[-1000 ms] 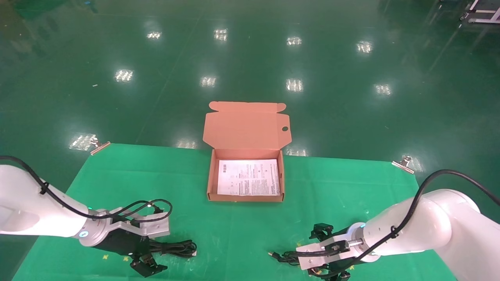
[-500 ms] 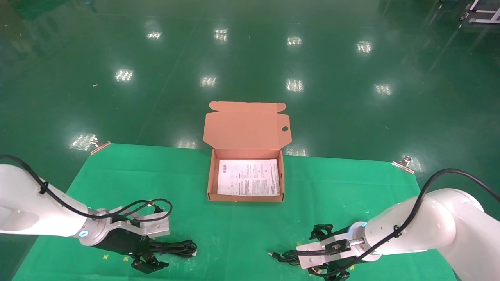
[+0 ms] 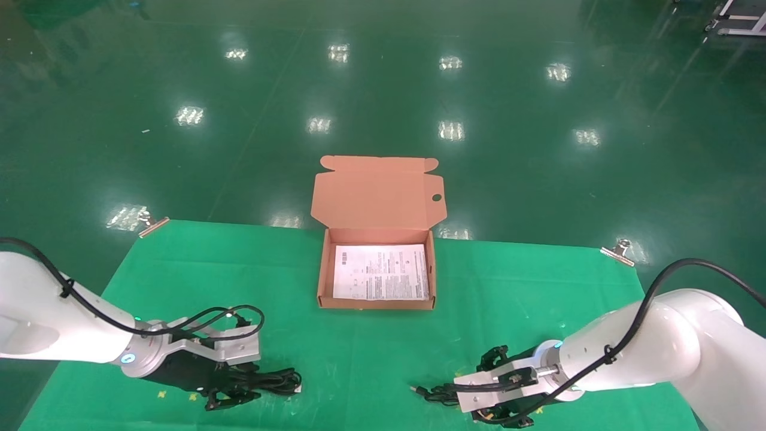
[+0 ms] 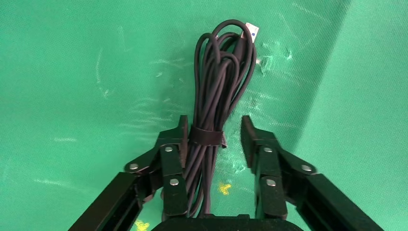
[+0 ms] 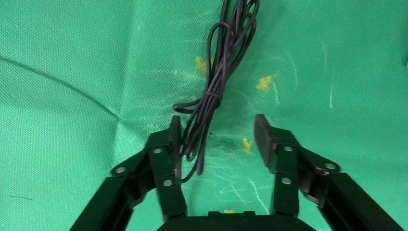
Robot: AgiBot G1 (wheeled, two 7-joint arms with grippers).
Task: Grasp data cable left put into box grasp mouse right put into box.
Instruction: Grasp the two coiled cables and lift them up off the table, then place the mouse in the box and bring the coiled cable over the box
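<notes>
The data cable's end loops fan out wide. My left gripper should next grab the narrow bundle at its strap (image 4: 207, 136).
The data cable (image 3: 276, 379) (image 4: 223, 72), a strapped black bundle, lies on the green cloth at the near left. My left gripper (image 3: 239, 384) (image 4: 214, 127) straddles it, still open: one finger touches the bundle at its strap and the other stands a little apart. My right gripper (image 3: 482, 392) (image 5: 217, 127) is low over the cloth at the near right, open. The mouse's thin tied cord (image 5: 214, 91) runs beside one finger, and its plug end (image 3: 419, 391) pokes out. The mouse body is hidden. The orange-pink box (image 3: 323, 275) stands open at the centre.
A white printed sheet (image 3: 381, 272) covers the box floor, and the lid (image 3: 377, 191) leans back over the table's far edge. Metal clips (image 3: 152, 222) (image 3: 619, 251) hold the cloth at the far corners. Bare cloth lies between both grippers and the box.
The left gripper's fingers have drawn in around the cable bundle. The right gripper has sunk slightly lower over the cord. The box has not moved.
</notes>
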